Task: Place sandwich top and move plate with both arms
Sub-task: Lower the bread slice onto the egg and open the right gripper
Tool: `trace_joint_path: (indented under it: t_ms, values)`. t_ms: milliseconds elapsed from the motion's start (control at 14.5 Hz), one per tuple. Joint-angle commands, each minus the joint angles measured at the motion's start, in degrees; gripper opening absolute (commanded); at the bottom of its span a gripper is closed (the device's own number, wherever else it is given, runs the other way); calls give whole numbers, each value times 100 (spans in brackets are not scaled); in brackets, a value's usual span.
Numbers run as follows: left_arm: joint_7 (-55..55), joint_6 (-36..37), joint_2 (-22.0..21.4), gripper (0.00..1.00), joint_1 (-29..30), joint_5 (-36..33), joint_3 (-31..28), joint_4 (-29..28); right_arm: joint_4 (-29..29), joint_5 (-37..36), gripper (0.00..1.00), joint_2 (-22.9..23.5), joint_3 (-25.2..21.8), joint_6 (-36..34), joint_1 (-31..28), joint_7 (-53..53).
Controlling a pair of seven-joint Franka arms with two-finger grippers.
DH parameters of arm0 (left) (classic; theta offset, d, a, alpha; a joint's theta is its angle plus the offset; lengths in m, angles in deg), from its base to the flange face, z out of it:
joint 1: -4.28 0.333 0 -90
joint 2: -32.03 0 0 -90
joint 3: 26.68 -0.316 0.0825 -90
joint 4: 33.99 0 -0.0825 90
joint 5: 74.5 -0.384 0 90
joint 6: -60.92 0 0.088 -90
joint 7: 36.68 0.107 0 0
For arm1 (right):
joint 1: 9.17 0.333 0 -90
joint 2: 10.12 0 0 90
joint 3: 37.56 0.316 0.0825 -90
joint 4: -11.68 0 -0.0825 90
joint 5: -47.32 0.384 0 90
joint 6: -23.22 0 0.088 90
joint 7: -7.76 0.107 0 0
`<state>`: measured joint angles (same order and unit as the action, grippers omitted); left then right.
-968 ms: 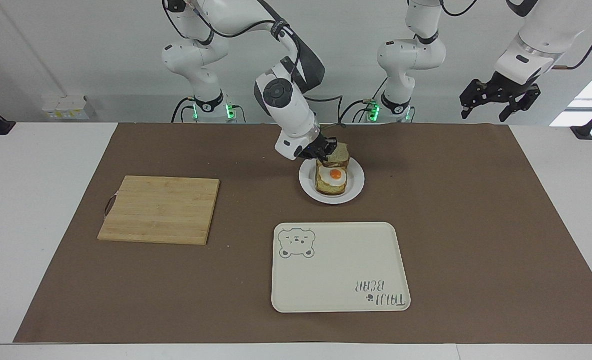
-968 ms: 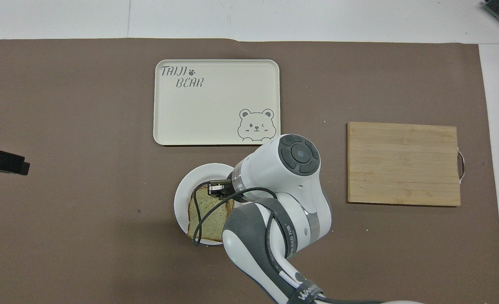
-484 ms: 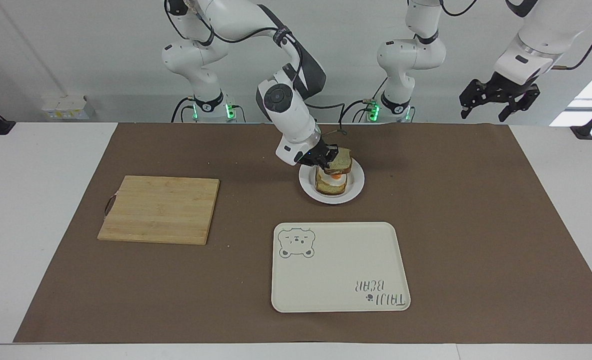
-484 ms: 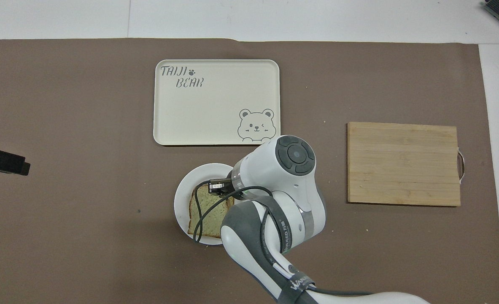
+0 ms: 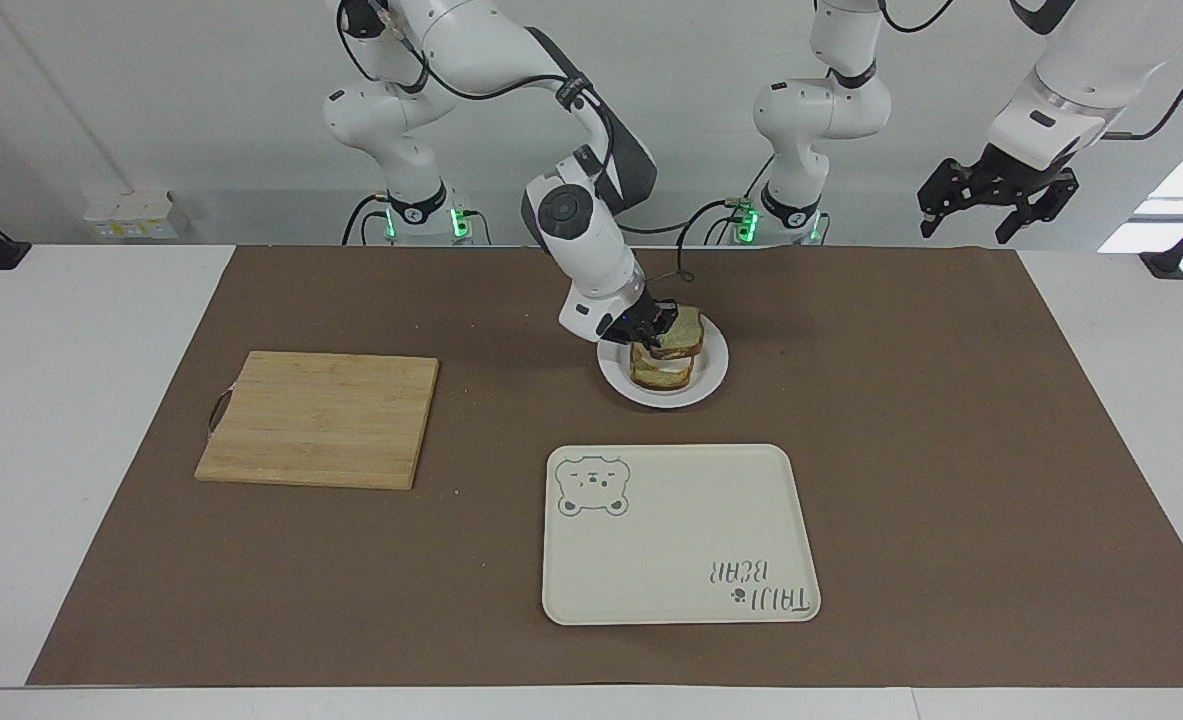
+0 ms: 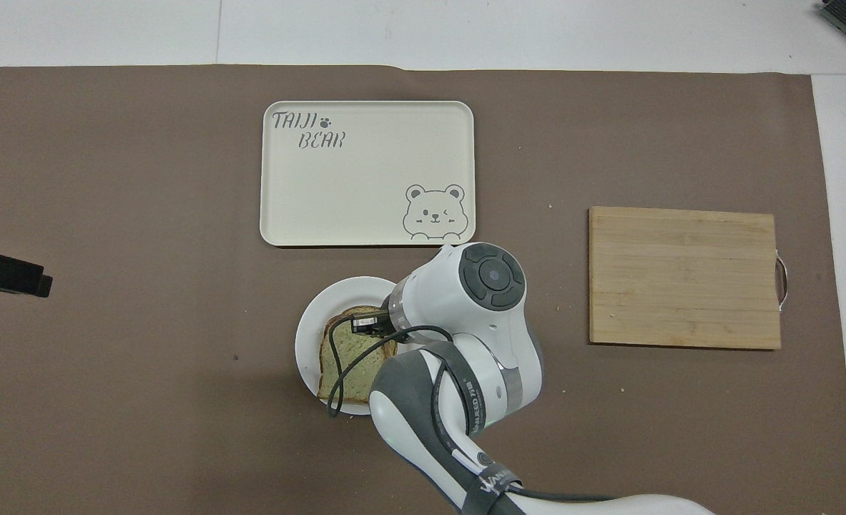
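Observation:
The bread slice (image 6: pixel 347 357) is over the stack on the small white plate and would rest there, so my right gripper needs to open now.
The sandwich top (image 5: pixel 684 331), a pale speckled bread slice with a brown crust, is held by one edge in my right gripper (image 5: pixel 655 322), which is shut on it. The slice lies almost flat, on or just above the toast stack on the small white plate (image 5: pixel 713 375), and the egg is mostly hidden under it, with some white still showing. In the overhead view the slice (image 6: pixel 347 357) covers the stack on the plate (image 6: pixel 308 332), and the wrist hides most of the right gripper (image 6: pixel 367 322). My left gripper (image 5: pixel 996 200) is open and waits high over the left arm's end of the table; it also shows in the overhead view (image 6: pixel 4 273).
A cream tray with a bear drawing (image 5: pixel 681 535) (image 6: pixel 367 174) lies farther from the robots than the plate. A bamboo cutting board (image 5: pixel 319 418) (image 6: pixel 684 277) lies toward the right arm's end. A brown mat covers the table.
My right gripper has lowered the sandwich top over the egg toast, so the egg is now mostly covered. The left arm has not moved.

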<state>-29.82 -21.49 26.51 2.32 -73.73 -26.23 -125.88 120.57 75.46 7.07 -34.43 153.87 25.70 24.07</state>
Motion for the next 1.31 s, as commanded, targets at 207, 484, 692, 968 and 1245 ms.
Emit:
trace_joint_path:
  t_ms: [207,484,692,968,1245]
  values:
    - [61,-74,-169,100,-24,73,-27,-215,-8,51,100,-6,13,-30,-77,-252]
    - [9,-118,-178,100,-77,117,-27,-364,-61,-54,100,-32,13,-66,-68,-252]
    - [-18,-319,-195,100,-77,300,-27,-740,-192,-624,100,-189,-22,-442,-68,-243]
    - [78,-1021,-362,100,-244,660,-27,-1566,-307,-845,100,-558,-58,-961,-357,-243]
    - [158,-1848,-476,100,-367,1345,-27,-2384,-342,-1406,100,-945,-66,-1365,-726,-243]
